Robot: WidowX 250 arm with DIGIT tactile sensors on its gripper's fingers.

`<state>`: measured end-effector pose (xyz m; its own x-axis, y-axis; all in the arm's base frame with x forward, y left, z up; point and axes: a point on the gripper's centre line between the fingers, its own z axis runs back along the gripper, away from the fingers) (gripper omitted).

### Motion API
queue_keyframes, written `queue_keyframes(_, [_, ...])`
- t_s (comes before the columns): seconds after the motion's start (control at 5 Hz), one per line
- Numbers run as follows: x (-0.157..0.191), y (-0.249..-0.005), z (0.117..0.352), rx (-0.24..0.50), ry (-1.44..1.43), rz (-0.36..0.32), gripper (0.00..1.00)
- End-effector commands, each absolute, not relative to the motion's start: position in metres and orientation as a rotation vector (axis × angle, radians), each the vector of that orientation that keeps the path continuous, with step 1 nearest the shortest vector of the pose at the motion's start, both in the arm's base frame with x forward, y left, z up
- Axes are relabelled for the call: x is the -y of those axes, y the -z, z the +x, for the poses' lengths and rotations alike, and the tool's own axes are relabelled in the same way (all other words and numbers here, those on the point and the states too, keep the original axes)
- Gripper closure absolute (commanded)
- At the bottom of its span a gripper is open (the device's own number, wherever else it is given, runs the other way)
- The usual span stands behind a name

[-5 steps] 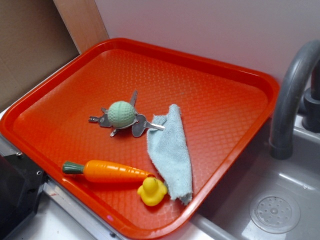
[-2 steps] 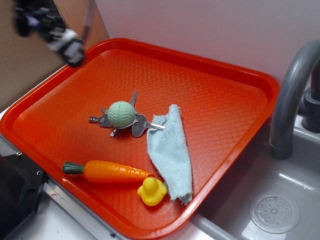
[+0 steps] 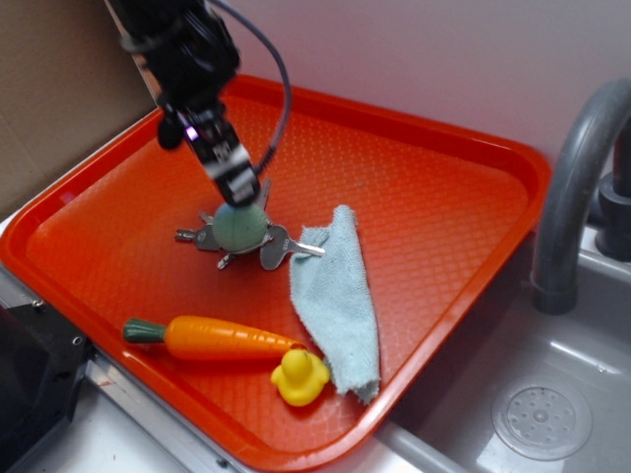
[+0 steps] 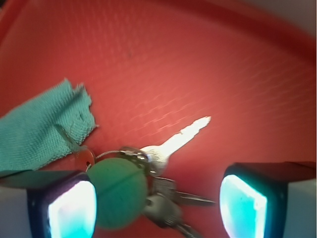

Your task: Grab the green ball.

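Observation:
My gripper needs to go lower before it closes on the green ball. Its fingers end above the ball's round side (image 3: 240, 229), over the silver keys.
The green ball (image 3: 240, 228) is a small pale mint ball resting on a bunch of silver keys (image 3: 281, 248) in the middle of the orange tray (image 3: 424, 187). My gripper (image 3: 234, 181) hangs just above and behind the ball, fingers pointing down. In the wrist view the ball (image 4: 118, 192) lies between my open jaws, close against the left finger (image 4: 69, 210); the right finger (image 4: 242, 206) stands well apart from it. The keys (image 4: 166, 198) fill the gap beside the ball. Nothing is gripped.
A pale blue cloth (image 3: 337, 296) lies right of the keys, but left of them in the wrist view (image 4: 39, 131). A toy carrot (image 3: 217, 338) and a yellow duck (image 3: 299, 375) sit near the tray's front edge. A grey faucet (image 3: 577, 177) and sink (image 3: 532, 414) are at right.
My arm has come in from the upper left and dropped down over the tray to just above the ball. The ball, keys and other objects have not moved.

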<state>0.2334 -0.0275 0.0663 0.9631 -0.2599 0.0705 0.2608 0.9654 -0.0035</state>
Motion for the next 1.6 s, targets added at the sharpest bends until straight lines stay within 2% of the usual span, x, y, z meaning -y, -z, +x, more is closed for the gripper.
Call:
queue_keyframes(0.0, [0.048, -0.065, 0.219, 0.077, 0.339, -0.069, 0.00])
queue_keyframes(0.4, [0.055, -0.043, 0.224, 0.053, 0.361, -0.078, 0.00])
queue_keyframes(0.6, [0.055, -0.039, 0.226, 0.047, 0.337, -0.079, 0.34])
queue_keyframes(0.8, [0.054, -0.043, 0.224, 0.054, 0.324, -0.083, 1.00])
queue_keyframes(1.0, [0.047, -0.063, 0.221, 0.088, 0.300, -0.093, 1.00])
queue_keyframes(1.2, [0.029, -0.106, 0.218, 0.153, 0.208, -0.084, 1.00])
queue_keyframes(1.4, [0.006, -0.157, 0.211, 0.202, 0.014, -0.007, 1.00])
